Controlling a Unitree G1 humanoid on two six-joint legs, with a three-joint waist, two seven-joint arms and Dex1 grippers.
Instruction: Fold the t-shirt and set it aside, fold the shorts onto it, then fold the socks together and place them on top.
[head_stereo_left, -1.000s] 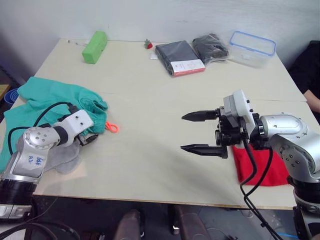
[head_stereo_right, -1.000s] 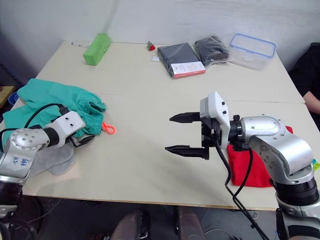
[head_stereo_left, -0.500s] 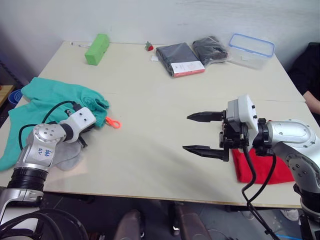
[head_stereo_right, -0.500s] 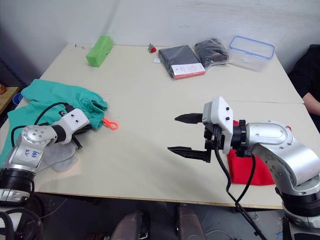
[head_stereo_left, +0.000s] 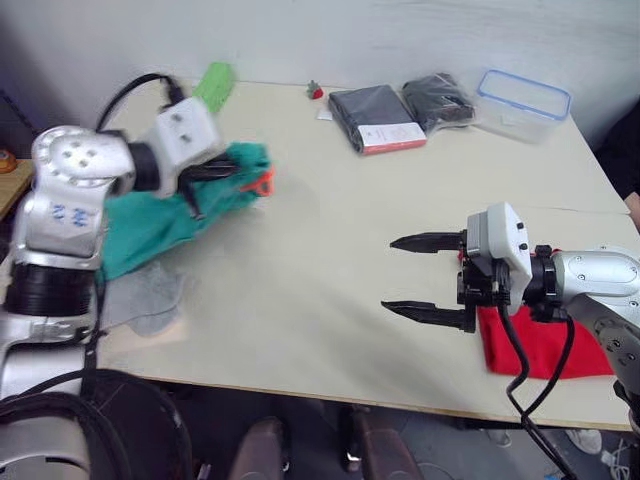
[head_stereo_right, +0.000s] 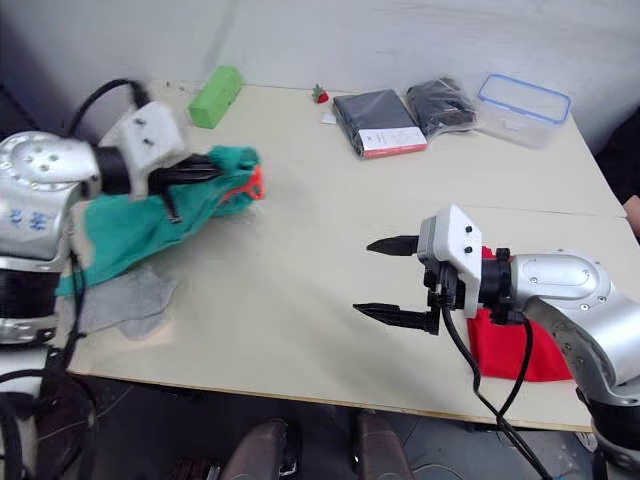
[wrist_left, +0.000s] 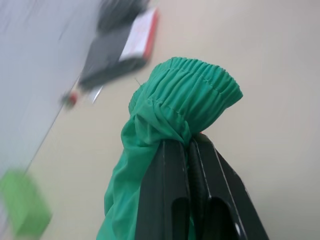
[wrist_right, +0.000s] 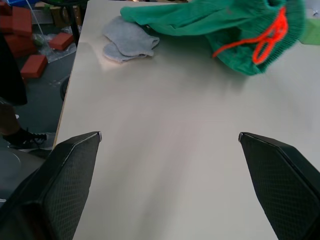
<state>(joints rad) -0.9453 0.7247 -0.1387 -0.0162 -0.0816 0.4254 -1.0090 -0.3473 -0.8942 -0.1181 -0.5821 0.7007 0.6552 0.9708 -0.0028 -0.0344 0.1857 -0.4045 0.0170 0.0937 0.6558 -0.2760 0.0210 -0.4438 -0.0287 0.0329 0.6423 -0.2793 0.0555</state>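
Observation:
My right gripper should next grab the shorts by their gathered waistband (head_stereo_left: 250, 163) to fold the shorts onto the red t-shirt (head_stereo_left: 545, 345).
My left gripper (head_stereo_left: 228, 171) is shut on the gathered waistband of the teal-green shorts (head_stereo_left: 155, 215) and holds it raised above the table's left side. The cloth trails down to the table and the orange drawstring (head_stereo_left: 262, 182) dangles by the fingers. In the left wrist view the waistband (wrist_left: 186, 95) bunches over the closed fingertips. The grey socks (head_stereo_left: 140, 300) lie flat near the front left edge, beneath the hanging shorts. The red t-shirt (head_stereo_left: 545, 345) lies folded at the front right, partly under my right arm. My right gripper (head_stereo_left: 388, 275) hovers open over bare table, holding nothing.
At the back of the table are a lime-green block (head_stereo_left: 215, 85), dark packaged garments (head_stereo_left: 372, 115), a black bag (head_stereo_left: 440, 98) and a clear container with a blue rim (head_stereo_left: 525, 100). Red bricks (wrist_right: 22, 22) lie on the floor beyond the front edge.
My left gripper has shut on the shorts' waistband and lifted it up and toward the table's middle. The socks stayed put. The right arm has hardly moved. The camera view shifted.

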